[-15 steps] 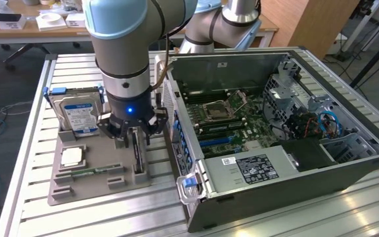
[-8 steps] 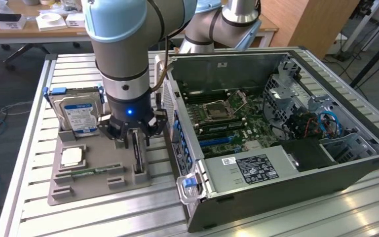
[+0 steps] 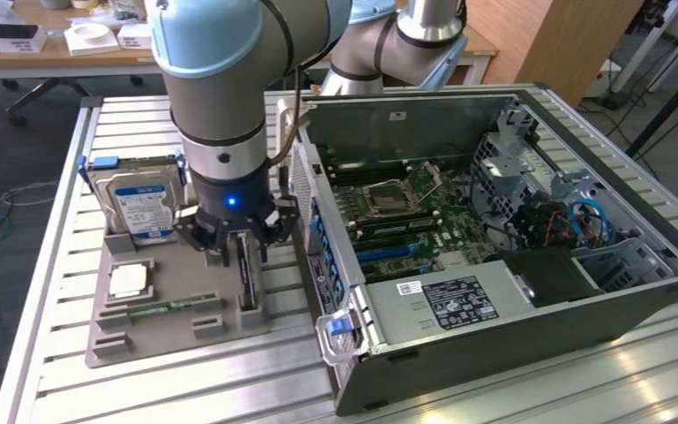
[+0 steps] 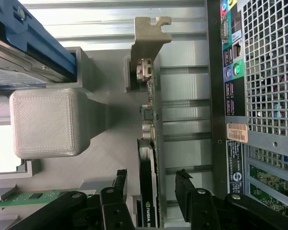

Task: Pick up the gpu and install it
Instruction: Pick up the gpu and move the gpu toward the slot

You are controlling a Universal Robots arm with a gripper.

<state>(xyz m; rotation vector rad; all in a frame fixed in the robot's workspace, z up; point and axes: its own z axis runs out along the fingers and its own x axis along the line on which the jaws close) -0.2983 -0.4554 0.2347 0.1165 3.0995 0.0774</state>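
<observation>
The robot's black fingers reach down on both sides of the GPU [image 3: 246, 276], so they would hold the GPU if they closed now.
The gpu [image 3: 246, 276] is a thin dark card standing on edge in a slot of the grey holder tray [image 3: 162, 343], next to the open computer case [image 3: 493, 238]. In the wrist view the gpu [image 4: 148, 158] runs edge-on, with its grey metal bracket [image 4: 151, 33] at the far end. My gripper [image 3: 240, 240] hangs straight down over the card and is open. In the wrist view my gripper [image 4: 151, 191] straddles the card, with one black finger [image 4: 119, 189] and the other [image 4: 185, 189] on either side and a gap showing at each.
On the tray also stand a silver hard drive with a blue label [image 3: 139, 208], a square chip [image 3: 131, 281] and a green RAM stick [image 3: 169, 306]. A grey printed block [image 4: 48, 122] sits beside the card. The case's rear panel [image 4: 259, 72] lies close alongside. Desks stand behind the table.
</observation>
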